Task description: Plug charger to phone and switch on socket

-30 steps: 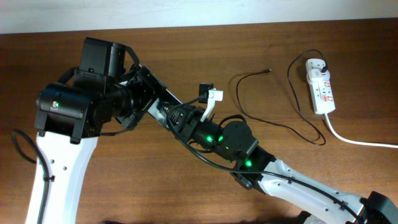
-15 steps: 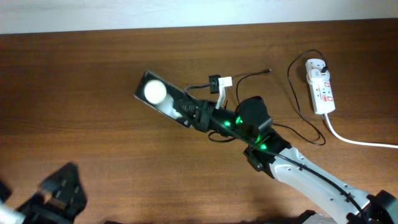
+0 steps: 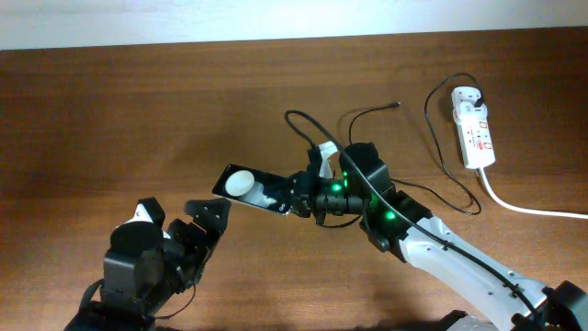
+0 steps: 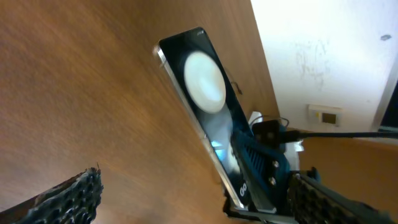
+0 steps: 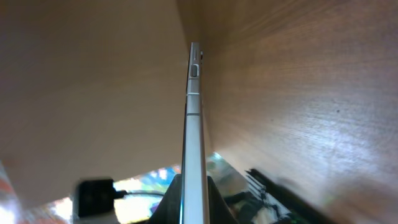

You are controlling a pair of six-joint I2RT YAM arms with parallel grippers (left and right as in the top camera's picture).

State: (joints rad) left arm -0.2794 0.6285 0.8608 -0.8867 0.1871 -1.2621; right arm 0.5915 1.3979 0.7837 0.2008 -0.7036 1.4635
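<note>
My left gripper grabs the phone's loose end by its screen and back next, so the phone's opposite end stays clear to plug in the charger.
The phone is black and glossy with a white round spot. It is held off the table, and my right gripper is shut on its right end. In the right wrist view the phone is edge-on between the fingers. My left gripper is open and empty at the lower left, just short of the phone's left end. The left wrist view shows the phone between and beyond its spread fingers. The charger cable lies on the table with its plug tip free. The white socket lies at the far right.
The socket's thick white cord runs off the right edge. A black robot cable loops above the right wrist. The right arm stretches in from the lower right corner. The table top is brown wood.
My left arm has pulled back from the upper left to the lower left. My right gripper has carried the phone toward the front and turned it.
</note>
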